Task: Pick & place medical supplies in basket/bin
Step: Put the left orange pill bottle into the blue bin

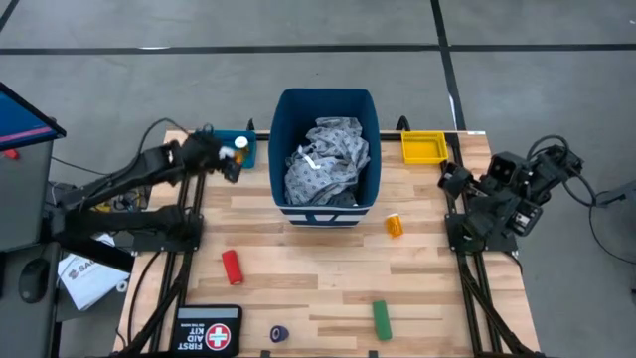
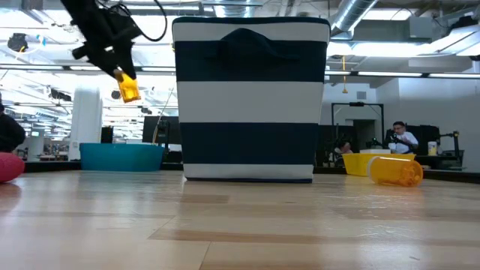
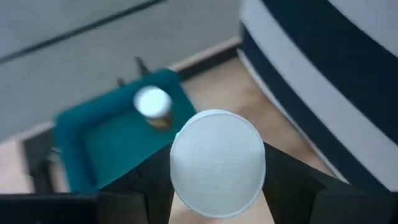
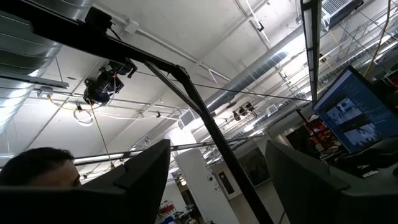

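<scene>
The left gripper should stay closed on the orange bottle (image 3: 217, 163) until the bottle is about 13 cm further across, over the teal tray (image 3: 121, 140), and about 10 cm lower, because the bottle is still hanging beside the teal tray in the left wrist view.
My left gripper (image 1: 227, 159) is shut on a small orange bottle with a white cap (image 3: 217, 163). It holds the bottle in the air beside the teal tray (image 1: 241, 151), which stands left of the tall dark blue bin (image 1: 327, 204). A second white-capped bottle (image 3: 153, 106) stands in that tray. The grey patterned gown (image 1: 328, 159) lies bunched inside the bin. My right gripper (image 4: 217, 180) is open and empty at the table's right edge, pointing up at the ceiling. A yellow tray (image 1: 423, 146) stands right of the bin. My left gripper pinches the bottle between its two fingers (image 3: 149, 193), on opposite sides near the white cap (image 3: 217, 163). The fingers come from above, slanting down. The orange body (image 2: 128, 90) hangs below the fingertips, a little tilted, lifted higher than the teal tray (image 2: 120, 156) but not yet over it.
An orange bottle (image 1: 395, 225) lies on its side right of the bin. A red cylinder (image 1: 232, 267), a green cylinder (image 1: 382, 318), a dark blue roll (image 1: 279, 334) and the black first aid pouch (image 1: 209, 333) lie toward the near edge. People sit in the room behind.
</scene>
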{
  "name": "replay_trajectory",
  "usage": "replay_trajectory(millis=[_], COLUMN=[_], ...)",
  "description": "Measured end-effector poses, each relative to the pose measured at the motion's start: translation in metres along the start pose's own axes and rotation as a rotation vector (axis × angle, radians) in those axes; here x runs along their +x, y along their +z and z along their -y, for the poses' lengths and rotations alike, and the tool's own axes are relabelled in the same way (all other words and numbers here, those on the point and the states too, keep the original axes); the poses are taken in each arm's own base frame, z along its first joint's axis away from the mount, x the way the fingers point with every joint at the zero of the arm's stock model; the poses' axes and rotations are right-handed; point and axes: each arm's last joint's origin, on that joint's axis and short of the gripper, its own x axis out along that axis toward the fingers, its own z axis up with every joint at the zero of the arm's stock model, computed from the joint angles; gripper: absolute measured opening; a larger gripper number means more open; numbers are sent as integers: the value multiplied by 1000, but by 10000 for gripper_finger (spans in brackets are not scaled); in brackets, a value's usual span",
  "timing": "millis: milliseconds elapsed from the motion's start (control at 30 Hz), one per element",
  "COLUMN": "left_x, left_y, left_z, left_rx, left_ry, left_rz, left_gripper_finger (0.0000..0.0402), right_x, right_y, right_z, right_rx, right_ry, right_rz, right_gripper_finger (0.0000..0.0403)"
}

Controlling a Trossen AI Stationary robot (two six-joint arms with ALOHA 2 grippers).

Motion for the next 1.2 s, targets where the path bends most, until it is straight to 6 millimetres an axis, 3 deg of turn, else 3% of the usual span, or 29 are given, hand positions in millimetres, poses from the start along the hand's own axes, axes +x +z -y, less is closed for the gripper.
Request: replay_trajectory(millis=[200,400,567,933,1200], left_x=[34,73,94,125,129], left_y=[29,38,46,40,42], left_z=[-20,-42,-47,-55,-56], left_rx=[-17,-122,-217,-403,-506], left_ry=[173,293,319,384,412], left_rz=[-90,-192,-159,-234,-185], left_gripper_finger=[192,195,195,197,194], right_x=[0,0,0,0,0], right_y=[-2,-3,-3,-3,-3], right_z=[1,0,-1,-1,-1], right_rx=[-5,0,1,8,5], right_ry=[-6,0,1,6,12], right_rz=[-16,-24,-22,-24,-27], right_gripper_finger=[260,260,260,260,260])
